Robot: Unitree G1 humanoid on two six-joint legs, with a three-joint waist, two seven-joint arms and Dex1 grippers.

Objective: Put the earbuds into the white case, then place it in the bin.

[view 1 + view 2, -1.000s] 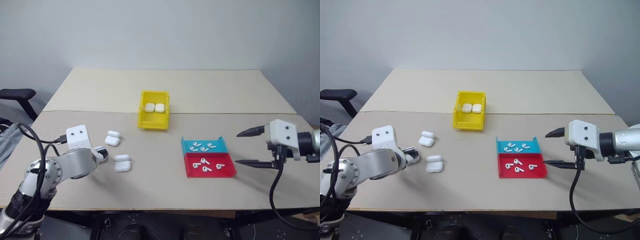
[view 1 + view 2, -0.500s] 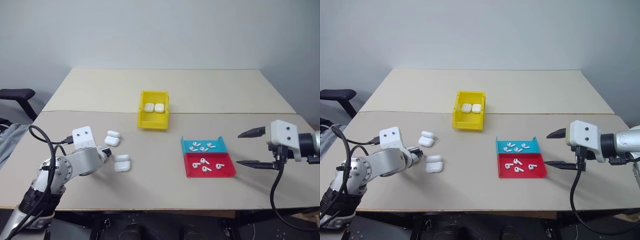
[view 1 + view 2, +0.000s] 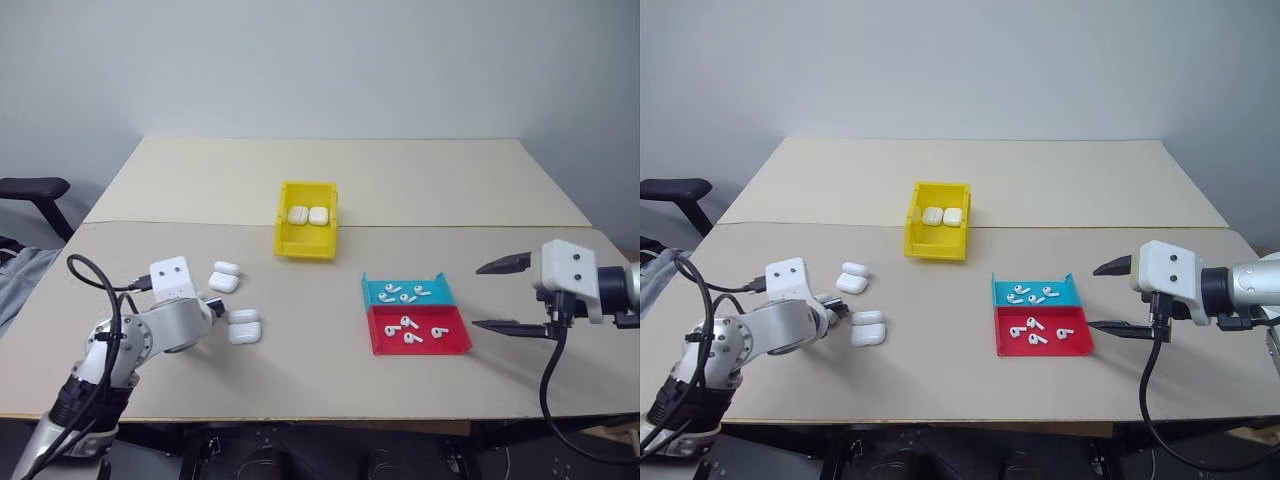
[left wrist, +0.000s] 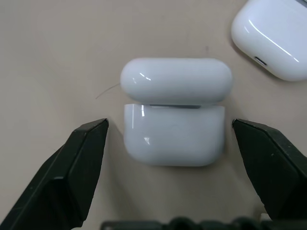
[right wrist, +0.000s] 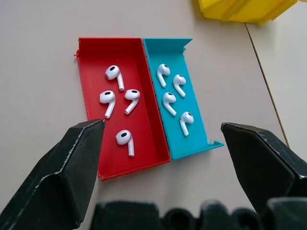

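I should close my left gripper on the white case, because my fingers are beside its lower body (image 3: 244, 333) (image 4: 174, 136) and that would catch the case.
A white case (image 4: 173, 141) lies on the table with its lid flipped up. My left gripper (image 3: 216, 308) is open, one finger on each side of the case and not touching it. A second white case (image 3: 225, 278) lies just beyond it, also lid up. Several earbuds (image 5: 117, 98) lie in the red tray (image 3: 455, 343), and several more (image 5: 172, 96) in the blue tray (image 3: 440, 283). My right gripper (image 3: 478, 296) hovers open to the right of both trays, empty. The yellow bin (image 3: 285, 235) stands mid-table with two closed cases (image 3: 308, 215) inside.
The two shallow trays sit side by side right of centre. A seam (image 3: 500, 227) crosses the tabletop behind the bin. A black chair armrest (image 3: 30, 187) sticks out past the table's left edge. Bare tabletop lies between the cases and the trays.
My left arm has moved right and down, bringing its open fingers up to the near case. The right gripper, cases, trays and bin have stayed put.
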